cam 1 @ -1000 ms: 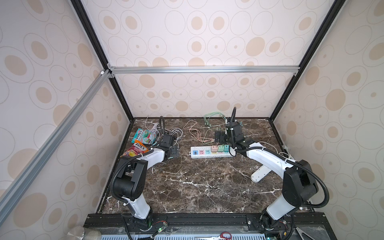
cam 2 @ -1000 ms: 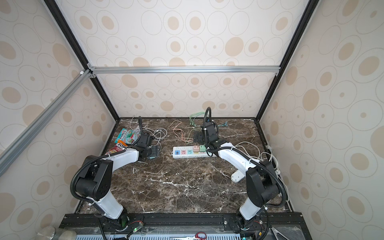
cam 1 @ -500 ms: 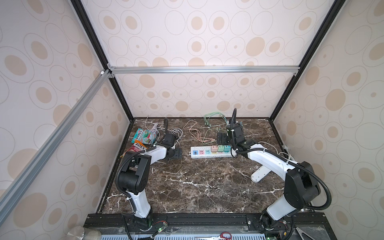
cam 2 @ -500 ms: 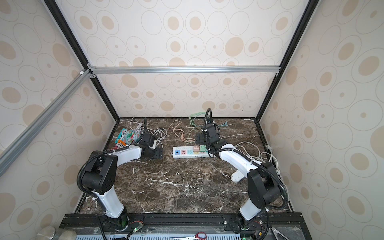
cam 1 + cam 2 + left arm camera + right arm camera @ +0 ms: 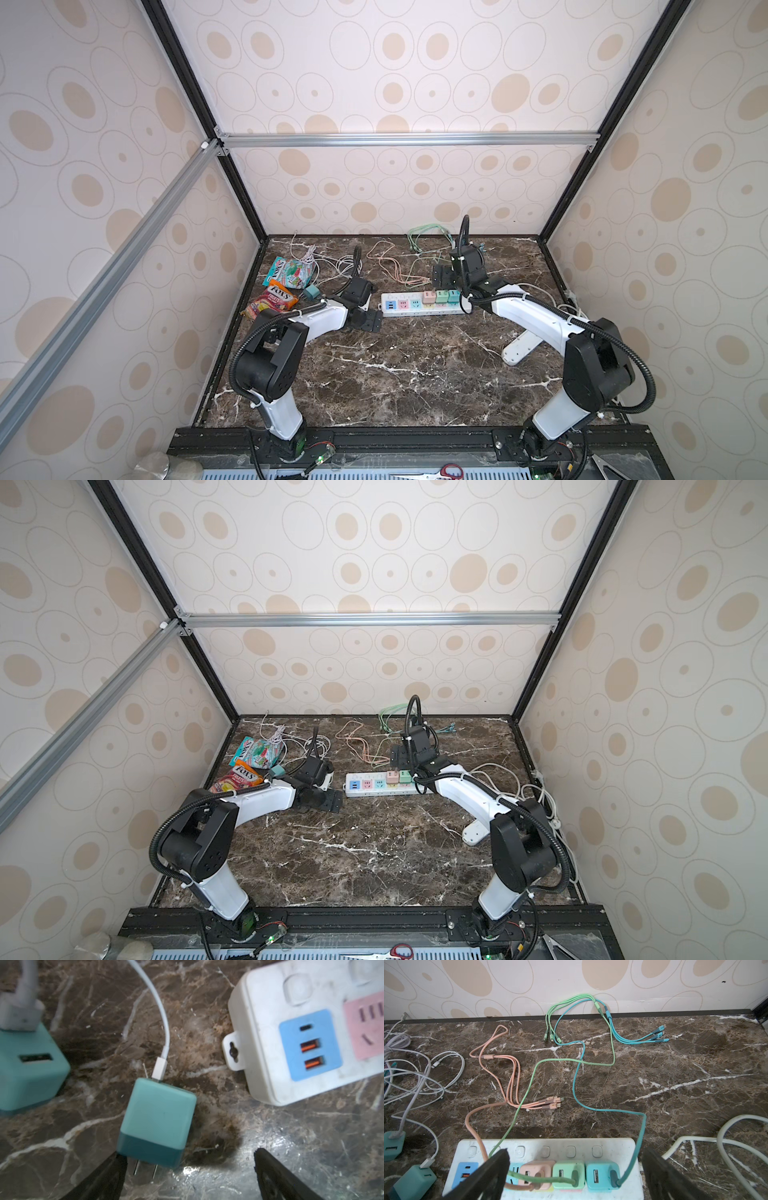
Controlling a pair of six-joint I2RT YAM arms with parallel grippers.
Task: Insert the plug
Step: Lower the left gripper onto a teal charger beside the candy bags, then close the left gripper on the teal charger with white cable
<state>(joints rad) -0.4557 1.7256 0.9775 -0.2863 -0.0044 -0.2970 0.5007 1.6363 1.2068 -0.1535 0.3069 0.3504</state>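
The robot's left gripper should next grip the teal plug across its dark base, so the cable end stays free for the right gripper to grab and insert the plug.
A teal cube plug [image 5: 158, 1118] with a white cable lies on its side on the marble, prongs towards my left gripper [image 5: 187, 1157]. That gripper is open and holds nothing; one fingertip [image 5: 116, 1165] sits right by the plug's dark base. The white power strip [image 5: 259, 1022] lies just beyond, with its blue USB block and a pink socket free. In both top views the left gripper [image 5: 365, 322] [image 5: 328, 800] rests low at the left end of the strip [image 5: 386, 309] [image 5: 351, 789]. My right gripper [image 5: 575, 1150] [image 5: 442, 276] hangs open over the strip [image 5: 612, 1145].
Pink, green and blue plugs [image 5: 602, 1174] sit in the strip, their cables [image 5: 512, 1076] spread towards the back wall. A second teal plug [image 5: 27, 1068] [image 5: 311, 293] stands to the left by snack bags [image 5: 272, 299]. White cords [image 5: 726, 1147] lie on the right.
My left gripper has shifted right and nearer, from beside the snack bags to the strip's left end. The right arm has barely moved.
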